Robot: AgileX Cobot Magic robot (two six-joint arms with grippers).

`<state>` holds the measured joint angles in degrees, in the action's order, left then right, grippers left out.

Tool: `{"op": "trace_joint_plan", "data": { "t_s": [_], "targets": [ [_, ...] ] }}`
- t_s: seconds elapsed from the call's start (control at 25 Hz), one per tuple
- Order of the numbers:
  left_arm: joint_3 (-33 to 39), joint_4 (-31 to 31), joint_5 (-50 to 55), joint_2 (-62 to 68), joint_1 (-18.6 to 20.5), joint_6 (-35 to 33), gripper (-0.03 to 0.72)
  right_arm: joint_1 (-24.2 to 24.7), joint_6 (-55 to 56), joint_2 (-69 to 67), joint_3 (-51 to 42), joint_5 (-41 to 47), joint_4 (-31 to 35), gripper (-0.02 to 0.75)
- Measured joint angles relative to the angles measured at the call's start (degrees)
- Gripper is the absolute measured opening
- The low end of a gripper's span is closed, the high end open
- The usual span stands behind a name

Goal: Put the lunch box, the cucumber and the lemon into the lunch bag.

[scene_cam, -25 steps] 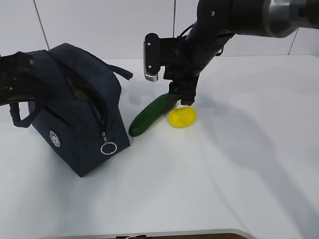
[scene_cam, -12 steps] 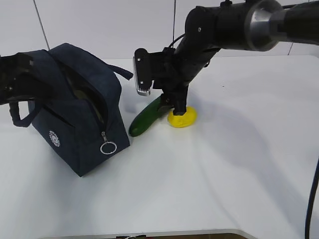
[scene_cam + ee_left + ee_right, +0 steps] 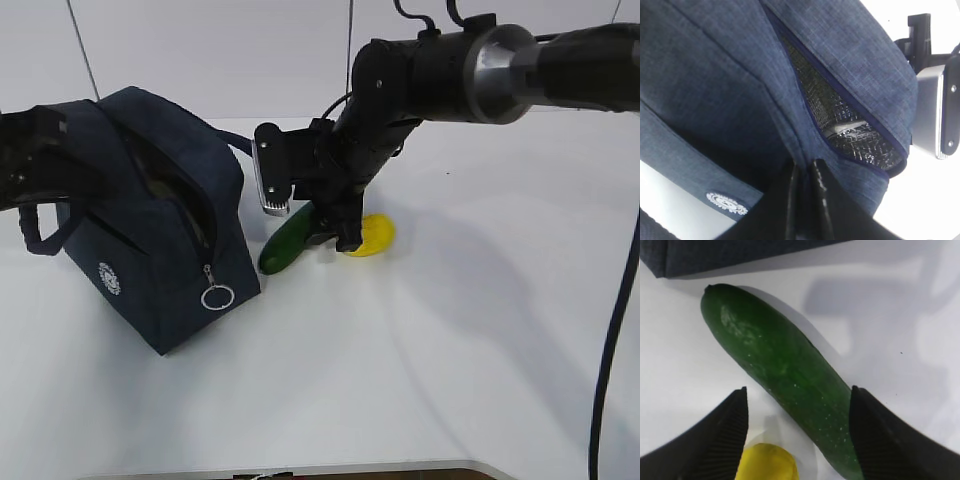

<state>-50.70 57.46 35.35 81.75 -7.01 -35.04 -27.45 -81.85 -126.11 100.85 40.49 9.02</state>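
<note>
To pack the cucumber into the lunch bag (image 3: 150, 235), my right gripper next needs to grab the cucumber around its middle (image 3: 287, 239).
The navy lunch bag (image 3: 150, 235) stands at the left with its zipper open. My left gripper (image 3: 804, 174) is shut on a fold of the lunch bag (image 3: 740, 90) beside the opening. Silver lining (image 3: 852, 132) shows inside; I cannot make out the lunch box in there. The dark green cucumber (image 3: 288, 245) lies right of the bag, with the yellow lemon (image 3: 375, 235) beside its far end. My right gripper (image 3: 335, 228) is low over them and open. In the right wrist view the cucumber (image 3: 785, 375) lies slantwise between the fingers (image 3: 890, 440), the lemon (image 3: 767, 462) at the bottom.
The zipper's silver ring pull (image 3: 217, 297) hangs at the bag's front corner. A corner of the bag (image 3: 715, 255) lies just beyond the cucumber's tip. White tabletop (image 3: 450, 350) stretches to the front and right; a white wall stands behind.
The right arm has swung left and down, from above the cucumber's far end to low over the cucumber beside the lemon. The left gripper and the bag have stayed put.
</note>
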Motion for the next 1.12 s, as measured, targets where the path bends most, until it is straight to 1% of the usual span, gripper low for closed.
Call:
{"op": "trace_joint_plan", "data": {
  "t_s": [0.36, 0.64, 1.12],
  "targets": [
    [0.00, 0.00, 0.00, 0.00, 0.00, 0.00, 0.003, 0.00, -1.35, -0.76, 0.13, 0.00, 0.36, 0.503],
    [0.00, 0.00, 0.00, 0.00, 0.00, 0.00, 0.003, 0.00, -5.00, -1.28, 0.32, -0.60, 4.52, 0.503],
    [0.00, 0.00, 0.00, 0.00, 0.00, -0.01, 0.003, 0.00, -7.13, -2.45, 0.32, -1.13, 5.59, 0.504]
  ]
}}
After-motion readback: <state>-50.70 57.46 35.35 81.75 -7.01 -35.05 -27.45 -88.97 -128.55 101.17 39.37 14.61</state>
